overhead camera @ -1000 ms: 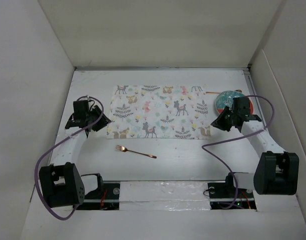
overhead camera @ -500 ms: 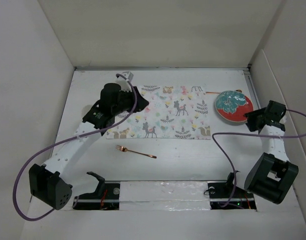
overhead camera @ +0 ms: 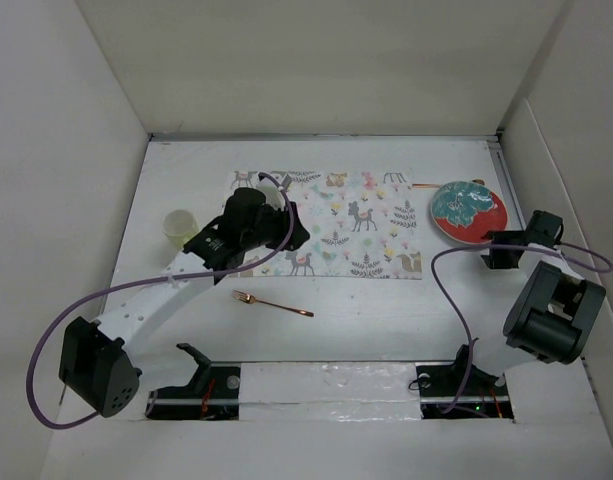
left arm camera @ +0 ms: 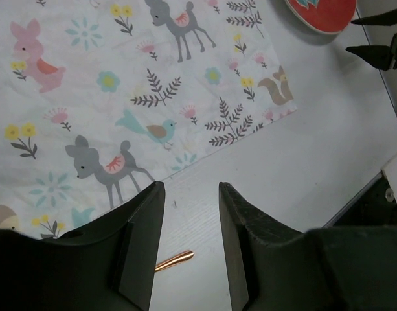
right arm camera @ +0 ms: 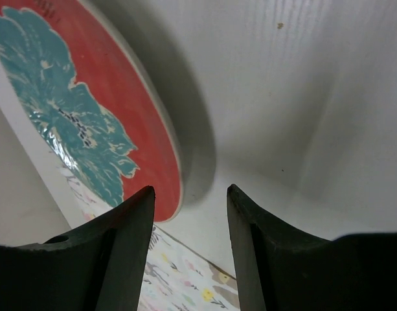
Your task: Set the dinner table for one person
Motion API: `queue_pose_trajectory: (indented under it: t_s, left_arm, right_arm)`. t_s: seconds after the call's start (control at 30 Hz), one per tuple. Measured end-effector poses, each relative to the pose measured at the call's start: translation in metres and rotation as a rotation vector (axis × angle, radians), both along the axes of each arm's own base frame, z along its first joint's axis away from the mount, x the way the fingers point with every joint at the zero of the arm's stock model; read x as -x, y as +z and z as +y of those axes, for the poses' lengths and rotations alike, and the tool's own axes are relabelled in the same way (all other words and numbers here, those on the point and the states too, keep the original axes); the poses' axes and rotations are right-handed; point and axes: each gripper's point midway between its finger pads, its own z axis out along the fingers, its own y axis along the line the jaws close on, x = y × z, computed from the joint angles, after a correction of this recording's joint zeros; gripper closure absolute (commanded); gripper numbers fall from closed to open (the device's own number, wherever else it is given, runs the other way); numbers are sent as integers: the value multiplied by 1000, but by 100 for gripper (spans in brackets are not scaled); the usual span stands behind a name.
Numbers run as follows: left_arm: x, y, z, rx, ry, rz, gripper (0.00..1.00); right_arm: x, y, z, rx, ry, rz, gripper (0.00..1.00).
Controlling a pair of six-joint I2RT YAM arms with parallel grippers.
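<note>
I should next grab the plate (right arm camera: 75, 123) with my right gripper by its red rim (right arm camera: 171, 199), so the plate's base stays free to settle onto the placemat.
The white dinner table (overhead camera: 386, 310) holds an animal-print placemat (overhead camera: 336, 222) at mid-back. My left gripper (overhead camera: 292, 234) hovers over the mat's near left part, open and empty. In the left wrist view the left gripper (left arm camera: 190, 188) frames bare table beside the mat's edge (left arm camera: 120, 97), with the tip of the copper fork's handle (left arm camera: 174, 260) low between its fingers. The fork (overhead camera: 273, 304) lies in front of the mat. A red plate with a teal leaf (overhead camera: 468, 212) sits right of the mat. My right gripper (overhead camera: 491, 250) is open just near of the plate (right arm camera: 75, 123).
A pale cup (overhead camera: 179, 227) stands left of the mat. Thin copper pieces (overhead camera: 426, 185) lie behind the plate. White panel walls close in the left, back and right. My right arm's elbow (overhead camera: 551, 320) hangs over the near right corner.
My left arm swung right from the cup's spot to over the mat, leaving the cup standing. My right gripper moved along the plate's near side toward the right wall.
</note>
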Motion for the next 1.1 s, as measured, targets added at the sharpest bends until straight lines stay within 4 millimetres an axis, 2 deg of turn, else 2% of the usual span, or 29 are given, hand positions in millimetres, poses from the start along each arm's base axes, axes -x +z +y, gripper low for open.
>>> queue_pose_trajectory:
  t_s: [0.13,0.43,0.63,0.83,1.1]
  left_arm:
    - [8,-1,-9,-11,-40,-7,65]
    - [3,-13,-12,-25,-38,23,68]
    - [-3,-6,-17,-11,-33,10,70]
    - [-5,-3,-17,-4,-24,4,71]
    - [-12,3,-14,-8,11,-21,72]
  right_arm:
    - [-2,-8,4,-32,-21,17,46]
    - [-10,-28,7,-77,-46,47,50]
    - [-26,-28,12,-82,-33,39,51]
    - [-39,-22,4,-66,-64,44,54]
    - [-50,-28,1,-39,-113,170,57]
